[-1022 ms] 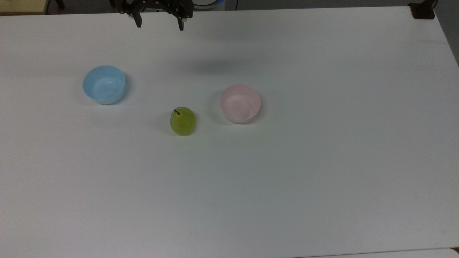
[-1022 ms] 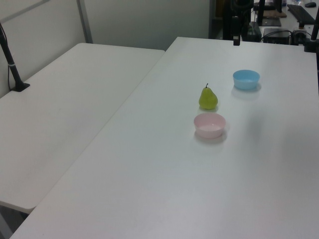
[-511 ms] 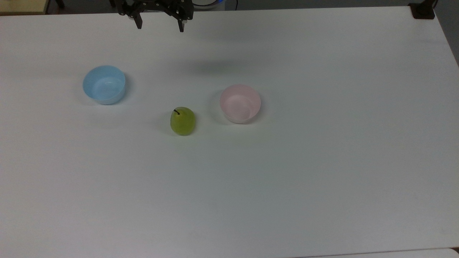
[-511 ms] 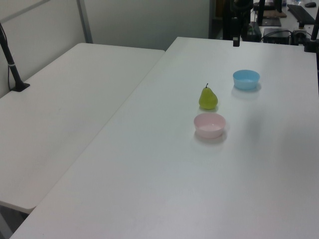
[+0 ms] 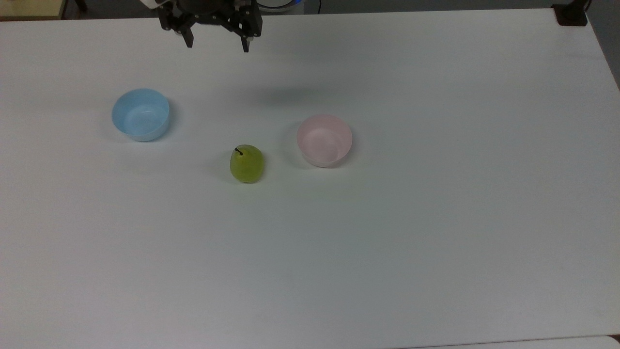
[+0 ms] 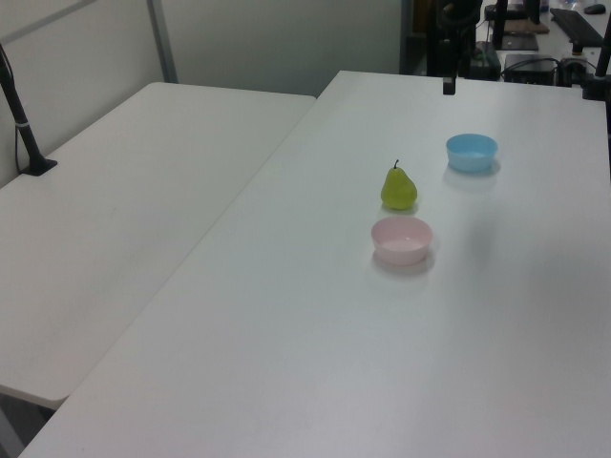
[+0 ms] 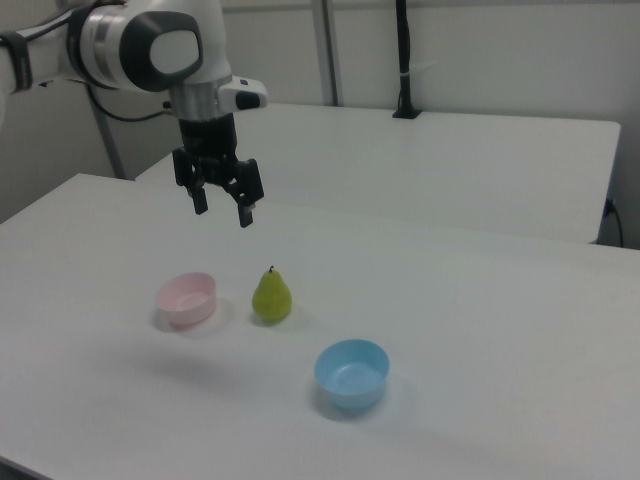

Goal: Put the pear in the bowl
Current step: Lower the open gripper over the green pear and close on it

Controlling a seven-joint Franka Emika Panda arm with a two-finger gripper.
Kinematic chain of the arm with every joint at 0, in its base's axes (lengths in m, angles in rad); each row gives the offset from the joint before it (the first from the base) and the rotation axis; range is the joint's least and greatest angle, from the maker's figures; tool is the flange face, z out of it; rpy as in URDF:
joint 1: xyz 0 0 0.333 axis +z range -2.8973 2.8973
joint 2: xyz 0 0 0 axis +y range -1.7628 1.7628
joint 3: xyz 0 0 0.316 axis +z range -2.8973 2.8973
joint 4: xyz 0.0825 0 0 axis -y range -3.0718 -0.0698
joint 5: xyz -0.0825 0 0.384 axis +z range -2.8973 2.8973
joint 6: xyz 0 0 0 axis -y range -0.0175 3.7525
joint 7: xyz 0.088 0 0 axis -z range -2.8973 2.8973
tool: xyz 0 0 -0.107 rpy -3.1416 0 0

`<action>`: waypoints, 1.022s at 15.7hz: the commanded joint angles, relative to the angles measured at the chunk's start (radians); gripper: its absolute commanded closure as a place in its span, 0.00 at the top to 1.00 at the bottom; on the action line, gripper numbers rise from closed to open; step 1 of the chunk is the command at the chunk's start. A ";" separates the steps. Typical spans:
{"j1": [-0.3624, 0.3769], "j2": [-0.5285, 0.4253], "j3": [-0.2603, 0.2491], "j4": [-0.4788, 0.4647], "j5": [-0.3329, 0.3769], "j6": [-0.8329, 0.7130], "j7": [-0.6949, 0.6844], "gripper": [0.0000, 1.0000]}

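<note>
My gripper is going to pick up the pear by its narrow upper part (image 6: 397, 178) next, and then it will put the pear in the pale pink bowl (image 6: 402, 237).
The yellow-green pear (image 5: 247, 164) stands upright on the white table, stem up, also seen in the left view (image 6: 398, 188) and the right view (image 7: 271, 296). The pale pink bowl (image 5: 324, 140) sits just to the pear's right in the top view, empty (image 6: 402, 239) (image 7: 187, 298). My gripper (image 5: 216, 47) hangs open high above the table near its far edge, well apart from the pear; the right view shows its two black fingers spread with nothing between them (image 7: 222, 210).
A light blue bowl (image 5: 141, 114) stands at the top view's left (image 7: 351, 373). A second white table (image 6: 124, 191) adjoins on the left view's left. A black post base (image 5: 571, 14) sits at the far right corner in the top view.
The gripper has come a little lower and nearer in the top view. Pear and bowls have stayed put.
</note>
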 commanded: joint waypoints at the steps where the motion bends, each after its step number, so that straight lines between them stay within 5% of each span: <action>1: 0.010 0.109 -0.011 0.066 0.001 0.027 -0.032 1.00; 9: 0.044 0.333 -0.011 0.066 -0.020 0.254 -0.085 1.00; 16: 0.069 0.416 -0.011 0.057 -0.055 0.340 -0.079 1.00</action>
